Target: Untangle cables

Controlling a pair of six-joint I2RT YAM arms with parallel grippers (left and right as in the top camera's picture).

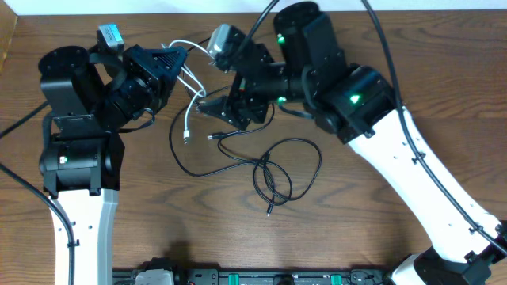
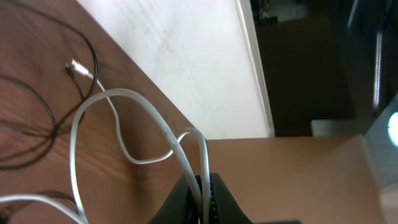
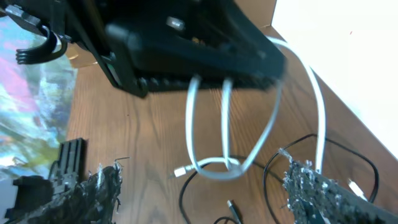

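My right gripper picks up the white cable across its hanging loop (image 1: 201,91) (image 3: 208,165) next, since that leaves the plug ends free to untangle from the black cables.
The white cable (image 1: 188,111) hangs in loops from my left gripper (image 1: 173,62), which is shut on two strands of it (image 2: 202,193) above the table. Its loops (image 2: 118,118) trail down to the wood, with a plug end (image 2: 74,67) lying there. My right gripper (image 1: 219,111) is open and empty just right of the white cable. In the right wrist view its fingers (image 3: 202,173) straddle the hanging white loop (image 3: 208,165) without touching it. Thin black cables (image 1: 273,170) lie looped on the table below, one plug (image 3: 232,209) between the right fingers.
The wooden table (image 1: 356,222) ends at a white wall or floor strip (image 2: 186,56) behind the cables. The left arm's body (image 1: 75,119) stands at the left and the right arm (image 1: 412,174) crosses from the lower right. An equipment rail (image 1: 261,277) runs along the front edge.
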